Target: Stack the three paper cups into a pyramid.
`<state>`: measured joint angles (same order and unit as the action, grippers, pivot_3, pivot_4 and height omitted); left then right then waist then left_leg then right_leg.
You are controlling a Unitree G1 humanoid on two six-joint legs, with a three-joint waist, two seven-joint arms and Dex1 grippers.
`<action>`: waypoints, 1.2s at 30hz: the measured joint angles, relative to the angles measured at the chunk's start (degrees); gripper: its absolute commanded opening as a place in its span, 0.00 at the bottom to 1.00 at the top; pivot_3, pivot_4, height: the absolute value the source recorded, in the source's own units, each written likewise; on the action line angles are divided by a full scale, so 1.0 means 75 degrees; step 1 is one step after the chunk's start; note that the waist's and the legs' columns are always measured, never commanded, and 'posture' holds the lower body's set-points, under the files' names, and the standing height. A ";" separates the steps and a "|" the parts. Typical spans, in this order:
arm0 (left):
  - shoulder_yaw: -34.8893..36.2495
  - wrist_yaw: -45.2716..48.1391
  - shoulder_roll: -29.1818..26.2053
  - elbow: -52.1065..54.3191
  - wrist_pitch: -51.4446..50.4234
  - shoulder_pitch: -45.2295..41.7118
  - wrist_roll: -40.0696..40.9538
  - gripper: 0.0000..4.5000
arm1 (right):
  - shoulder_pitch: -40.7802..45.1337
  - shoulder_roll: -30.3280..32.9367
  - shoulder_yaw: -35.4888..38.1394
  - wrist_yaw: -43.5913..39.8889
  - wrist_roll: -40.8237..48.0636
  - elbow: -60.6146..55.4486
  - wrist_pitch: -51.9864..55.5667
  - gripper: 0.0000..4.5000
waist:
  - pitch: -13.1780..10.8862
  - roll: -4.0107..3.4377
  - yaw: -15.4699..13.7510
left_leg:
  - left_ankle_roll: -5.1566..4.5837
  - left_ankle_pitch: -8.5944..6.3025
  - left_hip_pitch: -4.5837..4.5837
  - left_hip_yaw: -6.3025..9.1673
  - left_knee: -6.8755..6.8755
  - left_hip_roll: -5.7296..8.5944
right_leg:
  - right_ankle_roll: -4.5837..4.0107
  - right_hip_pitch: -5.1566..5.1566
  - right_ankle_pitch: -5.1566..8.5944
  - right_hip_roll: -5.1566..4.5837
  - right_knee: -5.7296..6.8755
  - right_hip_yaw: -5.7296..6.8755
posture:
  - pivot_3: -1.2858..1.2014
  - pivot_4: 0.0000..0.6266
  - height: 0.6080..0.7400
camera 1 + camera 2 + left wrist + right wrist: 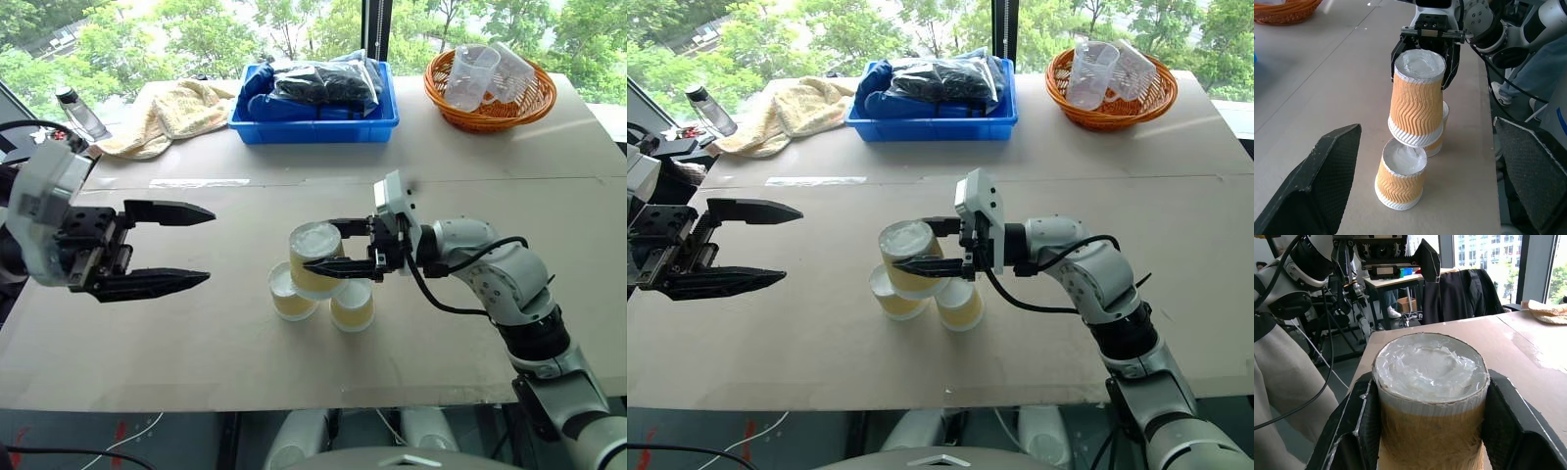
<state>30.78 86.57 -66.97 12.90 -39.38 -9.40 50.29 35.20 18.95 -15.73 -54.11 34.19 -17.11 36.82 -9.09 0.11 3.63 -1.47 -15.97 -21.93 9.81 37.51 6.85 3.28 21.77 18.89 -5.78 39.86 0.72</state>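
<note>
My right gripper is ready to open: the top cup's lower rim [314, 294] is over both upside-down cups on the table, so the top cup would stay standing.
Two yellow-tan paper cups stand upside down side by side at the table's middle, one on the left [291, 294] and one on the right [352, 305]. A third cup [313, 257], also upside down and slightly tilted, rests on top across both. My right gripper [323, 245] reaches in level from the right and is shut on this top cup [1430, 396], a finger [1359, 426] pressed against each side. My left gripper [208, 247] hangs open to the left of the stack, well apart from it, its fingers [1317, 181] framing the cups [1418, 103].
At the table's far side stand a blue bin [313, 125] holding dark bags, a wicker basket [490, 98] with clear measuring cups, a yellow towel [171, 113] and a bottle [80, 110]. The table's front edge runs well below the stack.
</note>
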 measured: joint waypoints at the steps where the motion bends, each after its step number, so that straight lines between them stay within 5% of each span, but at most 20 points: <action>1: -0.0003 0.0030 -0.0034 0.0000 -0.0006 0.0000 -0.0001 1.00 | -0.0040 0.0001 -0.0005 -0.0028 -0.0034 0.0001 -0.0049 0.44 | 0.0000 0.0000 0.0000 | 0.0000 0.0000 0.0000 0.0000 0.0000 0.0000 | 0.0000 0.0000 0.0000 0.0000 0.0000 0.0000 | 0.52 0.24 1.00; 2: -0.0004 0.0070 -0.0042 -0.0001 -0.0006 -0.0001 -0.0003 1.00 | -0.0079 0.0001 -0.0006 -0.0048 -0.0036 0.0001 -0.0087 0.44 | 0.0000 0.0000 0.0001 | 0.0000 0.0000 0.0001 0.0000 0.0000 0.0000 | 0.0000 0.0000 0.0000 0.0000 0.0000 0.0000 | 0.52 0.24 1.00; 3: -0.0011 0.0082 -0.0042 -0.0005 -0.0006 -0.0002 -0.0006 1.00 | -0.0083 0.0001 -0.0007 -0.0056 -0.0044 0.0001 -0.0104 0.61 | 0.0000 0.0000 0.0005 | 0.0000 0.0000 0.0001 0.0000 0.0000 0.0000 | 0.0000 0.0000 0.0000 0.0000 0.0001 0.0000 | 0.52 0.24 1.00; 5: -0.0017 0.0090 -0.0042 -0.0009 -0.0005 -0.0005 -0.0009 1.00 | -0.0083 0.0000 -0.0007 -0.0058 -0.0053 0.0001 -0.0107 0.70 | 0.0000 0.0000 0.0005 | 0.0000 0.0000 0.0001 0.0000 0.0000 0.0000 | 0.0000 0.0000 0.0000 0.0000 0.0001 0.0000 | 0.52 0.24 1.00; 6: -0.0028 0.0096 -0.0042 -0.0014 0.0001 -0.0007 -0.0016 1.00 | -0.0083 -0.0002 -0.0007 -0.0061 -0.0054 0.0001 -0.0108 0.86 | 0.0000 0.0000 0.0004 | 0.0000 0.0000 0.0001 0.0000 0.0000 0.0000 | 0.0000 0.0000 0.0000 0.0000 0.0000 0.0000 | 0.52 0.24 1.00; 8: -0.0073 0.0104 -0.0042 -0.0025 0.0026 -0.0024 -0.0041 1.00 | -0.0083 -0.0001 -0.0006 -0.0066 -0.0054 0.0001 -0.0108 1.00 | 0.0000 0.0000 0.0003 | 0.0000 0.0000 0.0001 0.0000 0.0000 0.0000 | 0.0000 0.0000 0.0000 0.0000 0.0000 0.0000 | 0.52 0.24 1.00; 18: -0.0321 0.0121 -0.0041 -0.0171 0.0169 -0.0172 -0.0120 1.00 | -0.0165 0.0280 0.0204 -0.0247 0.0158 -0.0011 -0.0102 1.00 | 0.0000 0.0000 -0.0012 | 0.0000 0.0000 0.0000 0.0000 0.0000 0.0000 | 0.0000 -0.0001 0.0000 0.0000 -0.0001 0.0000 | 0.52 0.24 1.00; 24: -0.0333 0.0111 0.0046 -0.0360 0.0413 0.0350 -0.0412 1.00 | -0.1117 0.1390 0.0981 -0.0806 0.0663 -0.0655 -0.0121 1.00 | -0.0001 -0.0001 -0.0054 | -0.0001 0.0000 -0.0001 -0.0003 -0.0007 0.0000 | 0.0000 0.0001 0.0000 -0.0001 -0.0006 -0.0003 | 0.52 0.24 1.00; 29: -0.0602 -0.0522 0.1100 -0.0836 0.1296 0.1331 -0.1454 1.00 | -0.2673 0.2417 0.2027 -0.1092 0.0595 -0.0842 -0.0561 1.00 | -0.0001 0.0000 -0.0135 | -0.0001 -0.0001 0.0005 -0.0006 -0.0014 -0.0001 | 0.0000 -0.0002 0.0000 -0.0001 -0.0009 -0.0005 | 0.52 0.24 1.00; 36: -0.1445 -0.2588 0.3013 -0.1826 0.3674 0.2014 -0.3555 1.00 | -0.4092 0.2015 0.2941 -0.1005 -0.0331 0.0866 -0.2729 1.00 | 0.0015 0.0048 -0.0260 | -0.0002 -0.0001 0.0010 -0.0008 0.0000 0.0000 | -0.0002 -0.0015 -0.0004 -0.0001 -0.0006 -0.0004 | 0.52 0.24 1.00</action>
<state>19.94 67.16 -44.38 -0.79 -11.82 5.70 23.62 4.51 34.07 6.33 -61.64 31.71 -10.61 16.35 -8.98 0.47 1.68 -1.49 -15.98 -21.85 9.75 37.51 6.85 3.27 21.66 18.86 -5.78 39.82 0.69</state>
